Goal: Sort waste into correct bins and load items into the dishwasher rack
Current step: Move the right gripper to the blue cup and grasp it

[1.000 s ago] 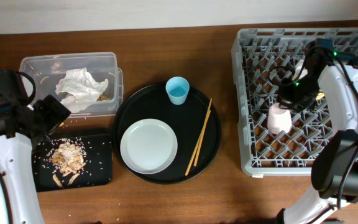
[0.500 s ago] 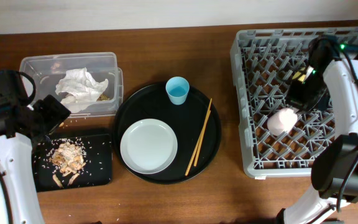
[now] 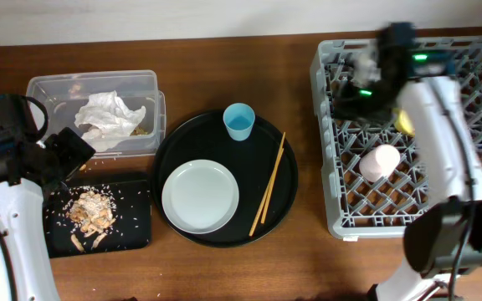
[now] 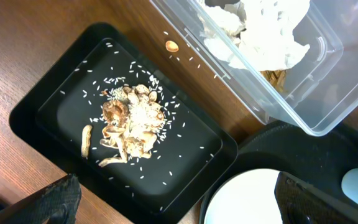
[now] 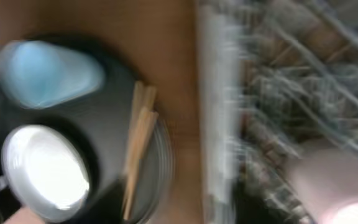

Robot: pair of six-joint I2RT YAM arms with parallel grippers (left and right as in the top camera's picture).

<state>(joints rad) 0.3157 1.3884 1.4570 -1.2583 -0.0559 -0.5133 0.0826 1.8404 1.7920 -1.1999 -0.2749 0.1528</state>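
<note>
The right gripper next needs to grab the cup's open rim [image 3: 239, 114], with one finger inside the cup, to load the light-blue cup into the dishwasher rack [image 3: 333, 150], tipped with its opening down.
The pink cup [image 3: 379, 161] lies on its side among the pegs of the grey dishwasher rack [image 3: 333, 150], free of any gripper. My right gripper [image 3: 361, 73] is a blur over the rack's far-left corner; its jaws cannot be made out in either view. The light-blue cup [image 3: 239, 121], grey plate [image 3: 200, 196] and chopsticks [image 3: 268, 184] rest on the round black tray [image 3: 287, 205]. The white napkin [image 3: 103, 117] takes up part of the clear box [image 3: 145, 82]. Food scraps [image 4: 129, 121] lie in the black rectangular tray [image 4: 55, 112]. My left gripper [image 4: 185, 208] hangs open and empty over that tray's corner.
The right wrist view is smeared by motion: blue cup [image 5: 48, 71], plate [image 5: 42, 171], chopsticks [image 5: 138, 137], rack wall [image 5: 219, 93] and pink cup [image 5: 334, 180] show only as soft shapes. Loose rice and a brown crumb [image 4: 172, 46] lie beside the clear box.
The right gripper let go of the pink cup, which tipped onto its side in the rack. The right arm then swung fast up and left across the rack. The left arm stayed still.
</note>
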